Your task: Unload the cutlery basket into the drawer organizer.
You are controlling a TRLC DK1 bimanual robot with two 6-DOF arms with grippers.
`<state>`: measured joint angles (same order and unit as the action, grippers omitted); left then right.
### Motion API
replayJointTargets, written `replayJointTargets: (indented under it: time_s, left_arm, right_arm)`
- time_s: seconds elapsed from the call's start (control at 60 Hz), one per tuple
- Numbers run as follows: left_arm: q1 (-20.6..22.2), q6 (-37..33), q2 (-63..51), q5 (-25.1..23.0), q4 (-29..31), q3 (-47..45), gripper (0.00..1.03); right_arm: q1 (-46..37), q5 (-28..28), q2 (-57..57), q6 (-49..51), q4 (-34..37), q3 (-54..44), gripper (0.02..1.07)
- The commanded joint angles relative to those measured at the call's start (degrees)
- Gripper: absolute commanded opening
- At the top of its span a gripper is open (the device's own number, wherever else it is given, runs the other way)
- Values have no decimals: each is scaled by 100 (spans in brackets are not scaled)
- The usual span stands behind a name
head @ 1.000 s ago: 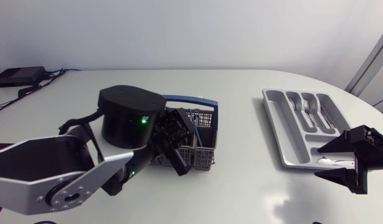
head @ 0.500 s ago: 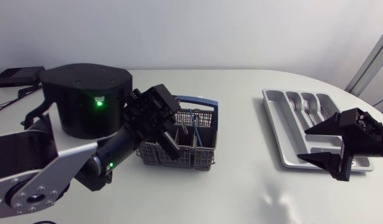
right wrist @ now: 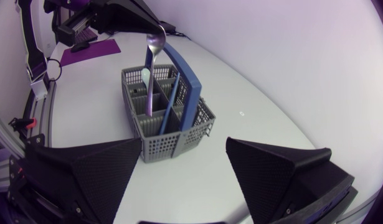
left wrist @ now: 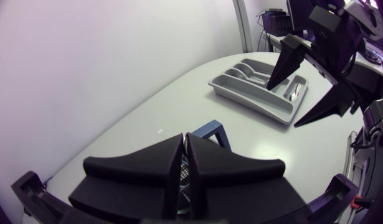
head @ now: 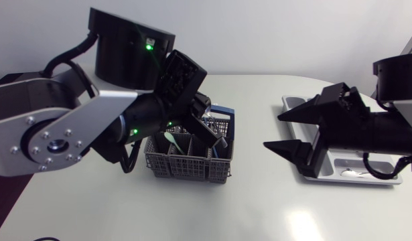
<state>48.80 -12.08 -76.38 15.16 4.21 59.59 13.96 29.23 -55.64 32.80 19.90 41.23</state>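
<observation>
My right gripper grabs the metal spoon by its bare handle point(right wrist: 151, 87) next, since my left gripper's fingers cover the spoon's bowl end.
The grey mesh cutlery basket point(head: 189, 167) with a blue handle point(right wrist: 179, 93) stands left of the table's middle. My left gripper point(head: 212, 139) hangs over it, shut on the bowl end of a spoon point(right wrist: 152, 74). The spoon's handle reaches down into a compartment. In the left wrist view the fingers point(left wrist: 147, 165) lie pressed together above the blue handle point(left wrist: 213, 132), and the spoon is hidden. My right gripper point(head: 272, 131) is open and empty between the basket and the grey drawer organizer point(head: 293, 102), pointing at the basket point(right wrist: 172, 140).
The organizer point(left wrist: 241, 93) lies at the right, largely hidden behind my right arm in the head view; a spoon point(head: 353, 174) lies in its near compartment. A pale utensil point(head: 171, 137) stands in the basket. The table's rounded edge runs just past the organizer.
My left arm has risen and swung up over the basket with its gripper shut. My right arm has moved left from the organizer's near side toward the basket, its gripper still open.
</observation>
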Motion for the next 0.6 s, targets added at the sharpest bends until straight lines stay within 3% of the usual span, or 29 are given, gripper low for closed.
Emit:
replayJointTargets:
  time_s: [0.0,0.417,0.583]
  left_arm:
    - [-107,381,-211,-197,186,325,4]
    - [-169,733,-343,-734,581,597,4]
    - [-248,795,-334,-865,660,632,4]
  right_arm:
    - [591,-357,-114,-757,-215,51,99]
    - [1584,-717,-1494,-1777,-593,1045,77]
    - [1751,-867,-1889,-1882,-804,1212,52]
